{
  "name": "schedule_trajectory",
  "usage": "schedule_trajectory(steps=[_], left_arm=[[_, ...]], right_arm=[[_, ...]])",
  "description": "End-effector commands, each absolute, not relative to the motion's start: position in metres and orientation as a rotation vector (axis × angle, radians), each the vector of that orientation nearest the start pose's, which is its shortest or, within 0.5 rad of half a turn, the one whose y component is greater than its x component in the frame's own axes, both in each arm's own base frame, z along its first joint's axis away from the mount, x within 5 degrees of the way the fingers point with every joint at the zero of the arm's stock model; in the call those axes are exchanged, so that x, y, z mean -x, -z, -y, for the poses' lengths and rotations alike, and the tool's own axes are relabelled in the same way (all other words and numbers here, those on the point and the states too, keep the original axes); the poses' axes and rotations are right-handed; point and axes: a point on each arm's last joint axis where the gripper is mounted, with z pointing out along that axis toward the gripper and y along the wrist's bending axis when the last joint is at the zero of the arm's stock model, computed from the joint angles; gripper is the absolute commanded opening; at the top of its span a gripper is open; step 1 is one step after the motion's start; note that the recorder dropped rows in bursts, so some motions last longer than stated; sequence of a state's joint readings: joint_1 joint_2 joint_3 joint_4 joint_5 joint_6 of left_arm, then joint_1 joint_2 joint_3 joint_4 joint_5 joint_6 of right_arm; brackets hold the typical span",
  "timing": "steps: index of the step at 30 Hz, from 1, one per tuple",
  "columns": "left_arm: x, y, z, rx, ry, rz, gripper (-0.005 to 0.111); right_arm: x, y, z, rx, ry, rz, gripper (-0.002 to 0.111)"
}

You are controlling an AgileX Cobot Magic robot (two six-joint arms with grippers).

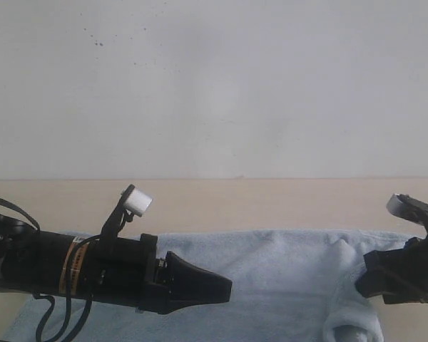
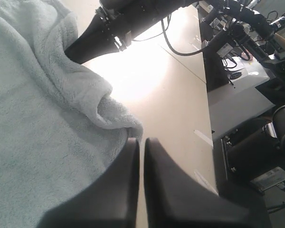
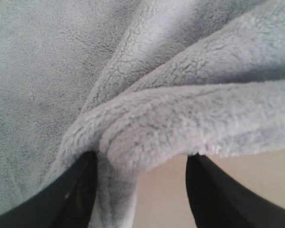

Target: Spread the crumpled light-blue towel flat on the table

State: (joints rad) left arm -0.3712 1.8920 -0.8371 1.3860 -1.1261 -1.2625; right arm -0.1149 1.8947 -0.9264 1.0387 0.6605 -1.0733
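Note:
The towel's rumpled end has a thick fold standing up and the rest of the towel lies flat, so I should grab that raised fold (image 3: 137,142) next with my right gripper.
The pale blue towel (image 1: 285,278) lies across the near part of the beige table (image 1: 221,203), with a rumpled fold at its right end. My left gripper (image 1: 227,288) hovers over the towel's middle, its tapered fingers shut with nothing between them. In the left wrist view that gripper (image 2: 140,141) points at a curled towel (image 2: 42,123) edge beside bare table (image 2: 171,109). My right gripper (image 1: 362,279) is at the towel's right end. Its fingers (image 3: 83,187) stand wide apart in the right wrist view, and a thick fold of towel (image 3: 147,137) sits between them.
A white wall (image 1: 214,85) rises behind the table. Seen by the left wrist camera, the right arm (image 2: 118,23) reaches in over the towel, and a grey bench with black equipment (image 2: 247,71) stands past the table's edge.

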Motion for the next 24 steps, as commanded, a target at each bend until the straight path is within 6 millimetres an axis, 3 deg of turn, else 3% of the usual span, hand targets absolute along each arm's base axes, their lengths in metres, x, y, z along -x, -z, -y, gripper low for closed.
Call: schedule_trajectory(steps=[1,12,24], left_arm=[[-0.272,-0.162,0.192,-0.897,1.446,-1.916,0.004],[-0.271,-0.162,0.192,-0.904,1.445,-1.917,0.004],[-0.271,-0.162,0.192,-0.911,1.445,-1.917,0.004]], right_arm=[[-0.329,-0.126,-0.012,0.165,-0.761,-2.665,0.054],[-0.317,-0.132,-0.025,0.194,-1.024,-2.7,0.054],[-0.309,-0.131,-0.025,0.063,-1.085,-2.821,0.054]])
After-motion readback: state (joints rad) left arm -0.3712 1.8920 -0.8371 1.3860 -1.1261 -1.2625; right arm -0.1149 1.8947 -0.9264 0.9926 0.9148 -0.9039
